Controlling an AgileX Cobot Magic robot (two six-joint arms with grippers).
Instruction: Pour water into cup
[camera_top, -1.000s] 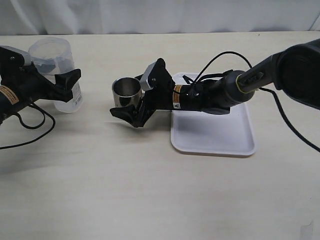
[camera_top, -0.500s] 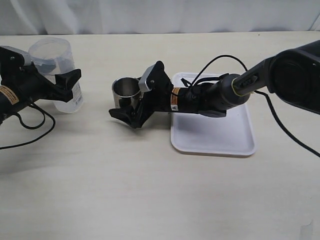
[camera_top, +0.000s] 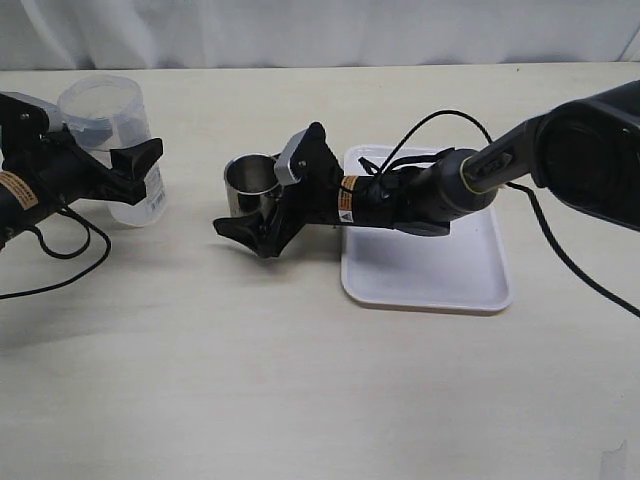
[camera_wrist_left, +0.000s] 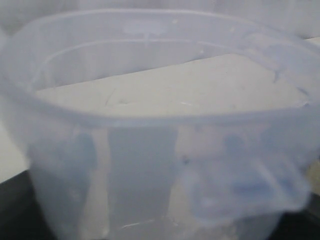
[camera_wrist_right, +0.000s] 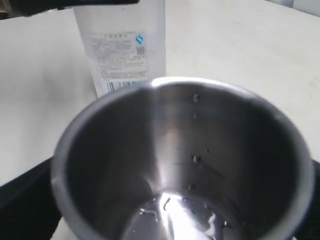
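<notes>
My right gripper grabs the steel cup by its side (camera_top: 240, 203) next. The cup's opening then stays free for the water.
The steel cup (camera_top: 250, 182) stands on the table just left of the tray. My right gripper (camera_top: 264, 186) lies low with its jaws spread on either side of the cup, open. In the right wrist view the cup (camera_wrist_right: 125, 150) fills the frame, with water (camera_wrist_right: 185, 215) as drops and a thin shiny film at its bottom. The translucent labelled beaker (camera_top: 108, 125) is held in the air at the far left. My left gripper (camera_top: 120, 145) is closed around it. In the left wrist view the beaker (camera_wrist_left: 150, 150) fills the frame, and any water in it cannot be made out.
A white tray (camera_top: 430, 265) lies right of the cup, under the right arm. Black cables (camera_top: 60, 250) loop over the tray and beside the left arm. A white curtain runs along the table's far edge.
My right gripper has slid a little to the left, further around the cup. The cup, the beaker and the left arm have not moved.
</notes>
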